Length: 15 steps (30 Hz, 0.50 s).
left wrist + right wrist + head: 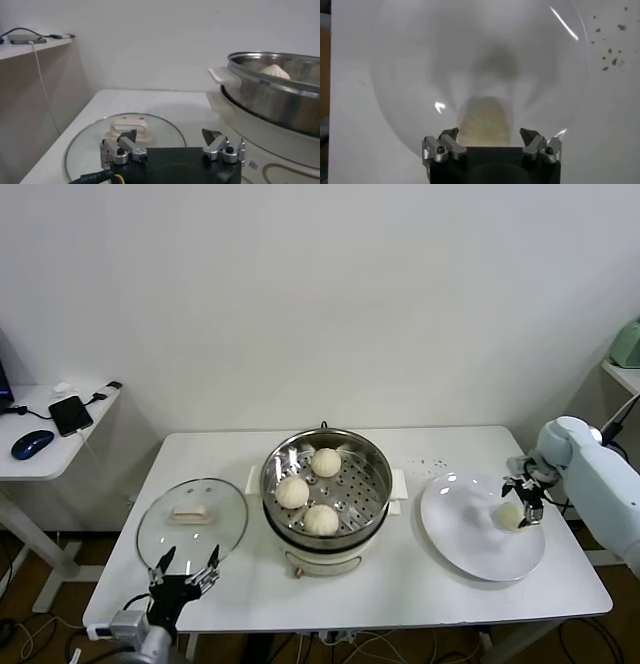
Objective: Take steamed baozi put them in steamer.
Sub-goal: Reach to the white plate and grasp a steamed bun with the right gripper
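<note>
The right gripper grabs the last baozi by its rounded sides next, to put it in the steamer (pixel 362 496).
The steel steamer (pixel 362 496) stands mid-table on its cream base, and three steamed baozi lie in its perforated tray (pixel 326 462) (pixel 292 492) (pixel 321 520). A fourth baozi (pixel 510 516) rests on the white plate (pixel 465 544) to the right. My right gripper (pixel 526 502) hangs just over that bun. In the right wrist view it stands open (pixel 490 134), its fingers either side of the baozi (pixel 485 120) without touching it. My left gripper (pixel 185 572) is open and empty at the table's front left, at the glass lid's (pixel 192 519) near rim.
The glass lid (pixel 150 131) with its cream handle (pixel 127 125) lies flat left of the steamer (pixel 280 100). A side table (pixel 40 429) with a phone and mouse stands far left. Small crumbs (pixel 430 464) dot the table behind the plate.
</note>
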Available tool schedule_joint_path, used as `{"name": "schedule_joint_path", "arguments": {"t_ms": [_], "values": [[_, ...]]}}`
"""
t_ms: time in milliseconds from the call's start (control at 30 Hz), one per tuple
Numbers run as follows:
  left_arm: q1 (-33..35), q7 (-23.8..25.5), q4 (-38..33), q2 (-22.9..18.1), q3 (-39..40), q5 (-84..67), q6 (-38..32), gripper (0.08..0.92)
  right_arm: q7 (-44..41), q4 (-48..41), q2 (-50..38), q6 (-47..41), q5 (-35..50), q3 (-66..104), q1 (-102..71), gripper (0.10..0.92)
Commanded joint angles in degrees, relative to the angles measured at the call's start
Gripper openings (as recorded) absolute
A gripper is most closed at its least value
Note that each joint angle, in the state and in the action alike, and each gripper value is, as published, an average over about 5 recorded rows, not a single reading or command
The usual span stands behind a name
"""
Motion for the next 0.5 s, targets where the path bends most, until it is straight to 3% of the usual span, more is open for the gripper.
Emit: {"name": "schedule_joint_path", "arguments": {"t_ms": [33,500], "values": [[0.0,0.1,0.1,0.2,0.1,0.1,-0.1,0.823,1.7,-2.1,0.9,0.0,-2.9,1.0,-0.4,0.823],[0.1,0.1,0.1,0.1,0.1,0.2,0.0,0.823,0.9,-1.6,1.2,-0.9,-2.8,1.3,-1.2,0.823]]}}
